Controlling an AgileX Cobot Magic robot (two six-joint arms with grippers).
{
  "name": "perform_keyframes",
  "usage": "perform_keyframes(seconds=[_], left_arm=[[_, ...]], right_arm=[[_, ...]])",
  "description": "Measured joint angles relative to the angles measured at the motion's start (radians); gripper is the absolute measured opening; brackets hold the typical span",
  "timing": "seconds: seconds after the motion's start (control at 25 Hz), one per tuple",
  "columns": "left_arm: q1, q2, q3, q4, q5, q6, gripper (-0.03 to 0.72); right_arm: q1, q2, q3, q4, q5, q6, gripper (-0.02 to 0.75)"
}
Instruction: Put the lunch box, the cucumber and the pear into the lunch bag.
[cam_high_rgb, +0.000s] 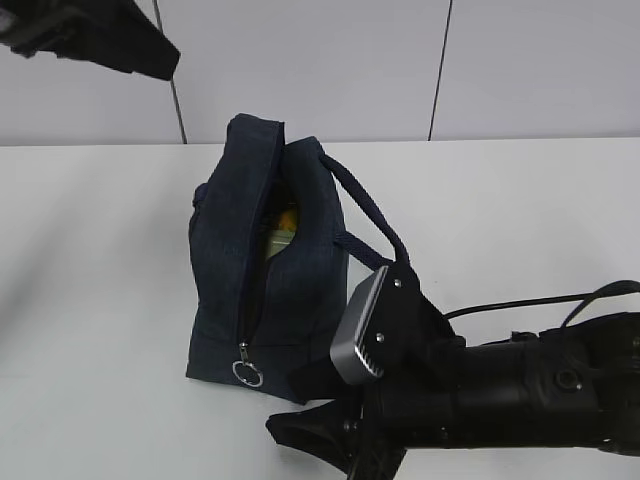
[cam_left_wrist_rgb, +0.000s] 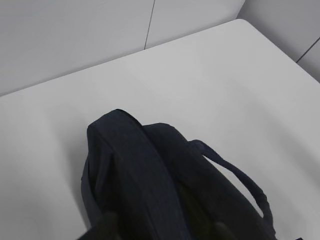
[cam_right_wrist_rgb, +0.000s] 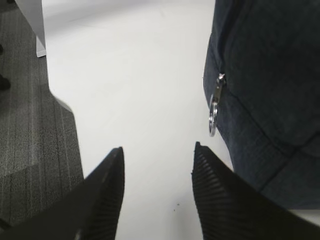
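Observation:
The packed lunch bag can be zipped shut once my right gripper grabs the zipper by its metal ring pull (cam_high_rgb: 248, 374), which it will do next.
The navy lunch bag (cam_high_rgb: 275, 270) stands on the white table with its zipper partly open. Through the gap I see a bit of the yellow pear (cam_high_rgb: 287, 218) above the pale green lunch box (cam_high_rgb: 280, 241). The cucumber is hidden. The zipper's ring pull (cam_high_rgb: 247, 373) hangs low on the bag's front; in the right wrist view it (cam_right_wrist_rgb: 214, 117) is just beyond my right finger. My right gripper (cam_right_wrist_rgb: 157, 150) is open and empty, low at the bag's base (cam_high_rgb: 305, 435). My left gripper (cam_left_wrist_rgb: 160, 232) is open high over the bag (cam_left_wrist_rgb: 150, 180); its tips are blurred.
The bag's padded loop handle (cam_high_rgb: 365, 210) arches to the right, over my right arm's wrist camera (cam_high_rgb: 360, 325). The left arm (cam_high_rgb: 100, 35) is at the top left. The table's edge and grey floor (cam_right_wrist_rgb: 30, 130) lie left of my right gripper.

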Motion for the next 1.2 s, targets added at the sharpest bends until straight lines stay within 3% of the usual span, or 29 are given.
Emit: perform_keyframes(seconds=[0.32,0.6,0.76,1.2], left_arm=[[0.0,-0.215,0.417,-0.012,-0.355,0.125,0.34],[0.0,-0.299,0.643,-0.213,-0.51,0.413,0.34],[0.0,-0.307,0.704,-0.317,-0.549,0.534,0.34],[0.0,-0.307,0.708,-0.392,-0.581,0.554,0.34]], right_arm=[[0.003,0.058,-0.013,0.02,0.017,0.002,0.356],[0.017,0.114,-0.063,0.04,0.02,0.002,0.355],[0.018,0.118,-0.067,0.1,0.041,-0.002,0.355],[0.091,0.132,-0.067,0.325,0.081,-0.144,0.301]])
